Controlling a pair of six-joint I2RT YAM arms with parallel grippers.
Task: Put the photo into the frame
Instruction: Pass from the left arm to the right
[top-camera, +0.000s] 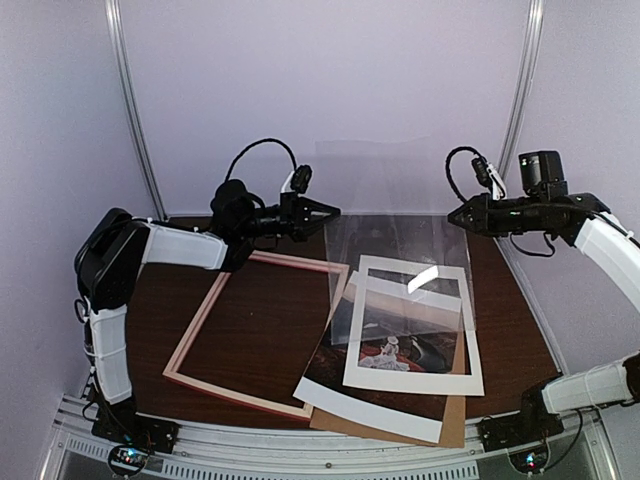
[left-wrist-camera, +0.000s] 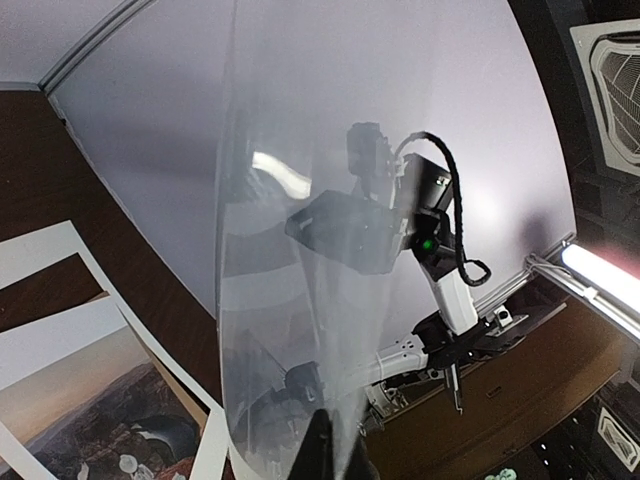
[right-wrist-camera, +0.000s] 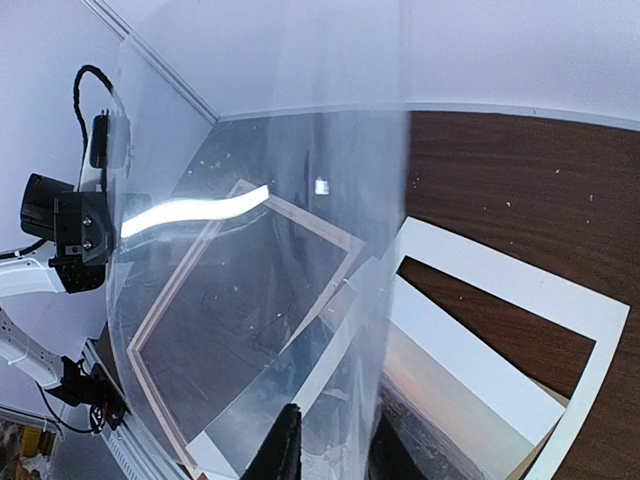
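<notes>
The clear sheet needs to go into the pink frame (top-camera: 200, 325). My right gripper will pinch the sheet by its loose side edge (top-camera: 471, 270) to lay it in there.
A clear flexible sheet (top-camera: 400, 250) hangs upright above the table between my two grippers. My left gripper (top-camera: 328, 211) is shut on its left edge, and its fingertips (left-wrist-camera: 322, 440) pinch the sheet. My right gripper (top-camera: 455, 216) is at the right edge with its jaws apart (right-wrist-camera: 335, 435), the sheet's edge passing loosely between them. The photo (top-camera: 400, 345) lies flat under a white window mat (top-camera: 470, 340), with its white margin sticking out at the front. The pink frame (top-camera: 200, 325) lies on the table to the left, with nothing in it. It also shows through the sheet (right-wrist-camera: 190, 290).
A brown backing board (top-camera: 455, 420) lies under the photo at the table's front edge. The photo (left-wrist-camera: 80, 400) overlaps the frame's front right corner. Pale walls close in the back and both sides.
</notes>
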